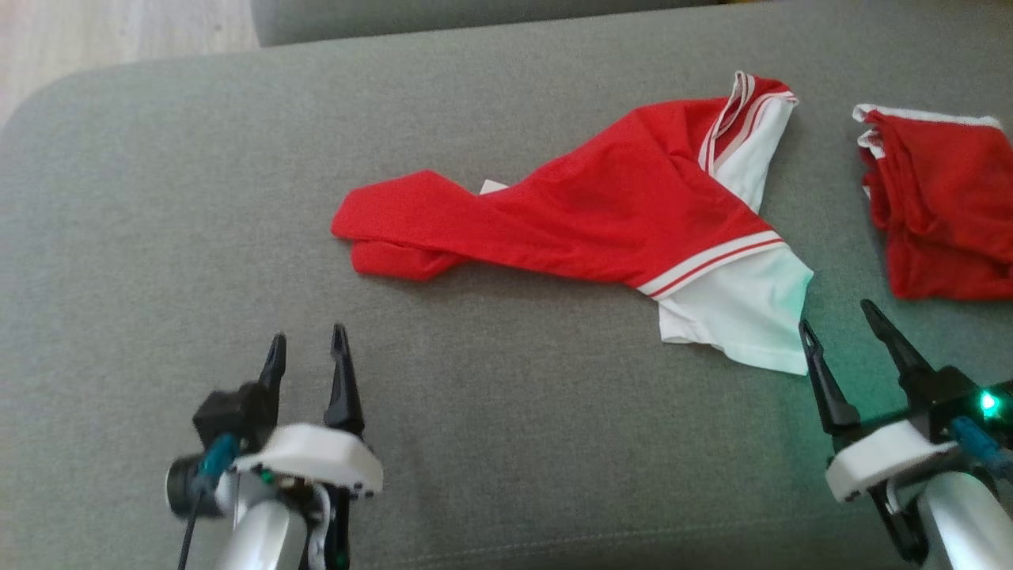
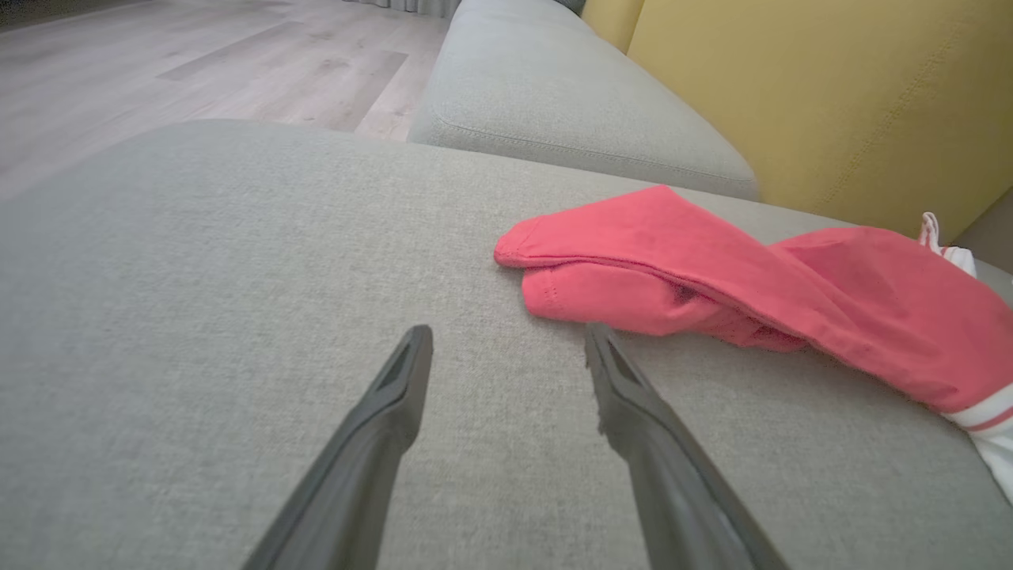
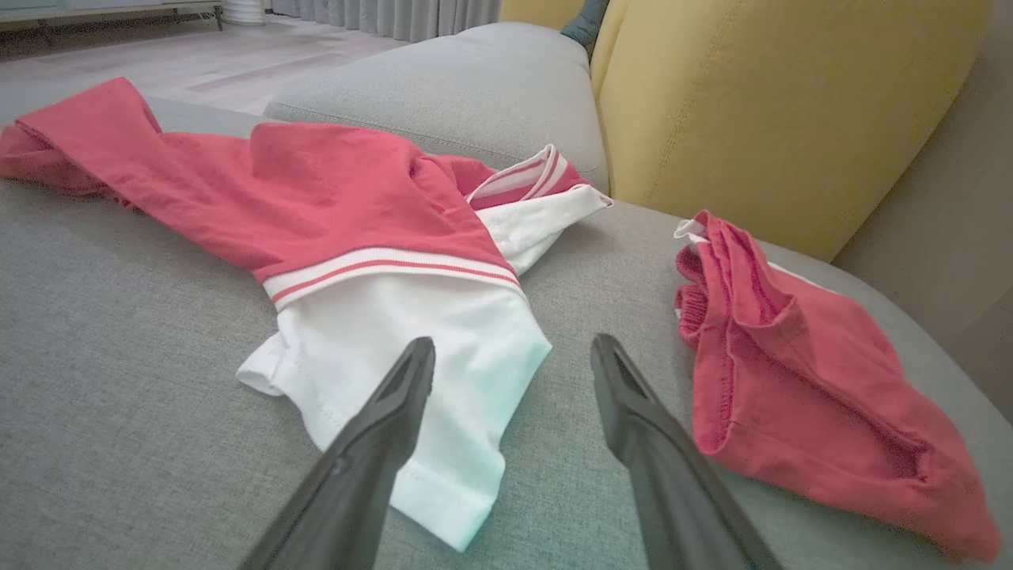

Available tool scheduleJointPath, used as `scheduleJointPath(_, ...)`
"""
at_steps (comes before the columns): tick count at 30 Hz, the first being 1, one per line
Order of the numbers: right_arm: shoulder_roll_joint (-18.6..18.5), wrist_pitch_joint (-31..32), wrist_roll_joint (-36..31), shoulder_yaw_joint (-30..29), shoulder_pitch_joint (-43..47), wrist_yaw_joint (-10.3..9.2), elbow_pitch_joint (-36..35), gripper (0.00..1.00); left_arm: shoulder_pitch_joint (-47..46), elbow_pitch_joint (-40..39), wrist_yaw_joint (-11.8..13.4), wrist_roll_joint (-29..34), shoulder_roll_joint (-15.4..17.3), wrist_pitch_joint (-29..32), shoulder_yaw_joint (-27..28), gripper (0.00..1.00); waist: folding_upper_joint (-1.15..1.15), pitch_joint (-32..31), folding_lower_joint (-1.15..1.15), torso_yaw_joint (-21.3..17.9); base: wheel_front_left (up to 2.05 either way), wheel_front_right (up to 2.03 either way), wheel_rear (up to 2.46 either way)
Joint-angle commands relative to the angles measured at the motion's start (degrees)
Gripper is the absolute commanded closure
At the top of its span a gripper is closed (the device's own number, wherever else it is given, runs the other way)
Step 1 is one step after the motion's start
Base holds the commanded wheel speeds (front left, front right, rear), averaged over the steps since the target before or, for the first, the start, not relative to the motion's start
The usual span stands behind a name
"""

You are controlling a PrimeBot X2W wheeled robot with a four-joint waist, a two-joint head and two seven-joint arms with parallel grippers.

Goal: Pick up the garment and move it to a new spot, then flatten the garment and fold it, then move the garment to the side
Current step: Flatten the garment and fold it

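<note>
I will next pick up the crumpled garment with my left gripper by its red hem corner [image 1: 358,264] [image 2: 537,296], so that I can flatten it on the grey cushion.
A red garment [image 1: 601,206] with white striped trim and a white sleeve lies crumpled across the grey sofa cushion [image 1: 158,222]; it also appears in the left wrist view [image 2: 712,277] and the right wrist view [image 3: 316,206]. My right gripper [image 1: 843,321] stands open just beside the white sleeve's lower corner, nothing between its fingers [image 3: 396,396]. My left gripper [image 1: 307,340] is open at the lower left, well short of the garment's red end.
A second red piece of clothing [image 1: 942,214] lies bunched at the cushion's right edge, close to my right gripper [image 3: 791,372]. A yellow backrest [image 3: 775,103] rises behind. Wooden floor [image 2: 198,63] lies beyond the cushion's far left corner.
</note>
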Motion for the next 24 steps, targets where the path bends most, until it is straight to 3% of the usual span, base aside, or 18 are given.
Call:
scheduleJointPath(1, -0.43, -0.22, 0.59, 0.57, -1.59, -0.05, -1.8, 0.0, -3.89, -1.57, 0.11, -0.03, 0.45, -0.31, 1.31, 0.0, 0.0, 0.87, 0.0, -0.55, 0.0, 0.0, 0.0)
scheduleJointPath(9, 3.47, -0.22, 3.24, 2.48, -7.27, -0.05, -4.59, 0.0, -15.28, 2.66, -1.35, -0.03, 0.45, -0.31, 1.52, 0.0, 0.0, 5.56, 0.0, -3.35, 0.0, 0.0, 0.0)
scheduleJointPath(14, 5.74, -0.22, 3.77, 5.61, -11.81, -0.05, -4.78, 0.0, -23.83, 10.77, -2.33, -0.16, 0.45, -0.31, 3.88, 0.0, 0.0, 8.84, 0.0, -5.22, 0.0, 0.0, 0.0)
scheduleJointPath(24, 5.98, -0.22, 4.78, 5.22, -13.82, -0.05, -5.11, 0.0, -31.02, 26.34, -0.79, 2.92, 0.62, -0.31, 9.91, 0.0, 0.0, 12.37, 0.0, -6.96, 0.0, 0.0, 0.0)
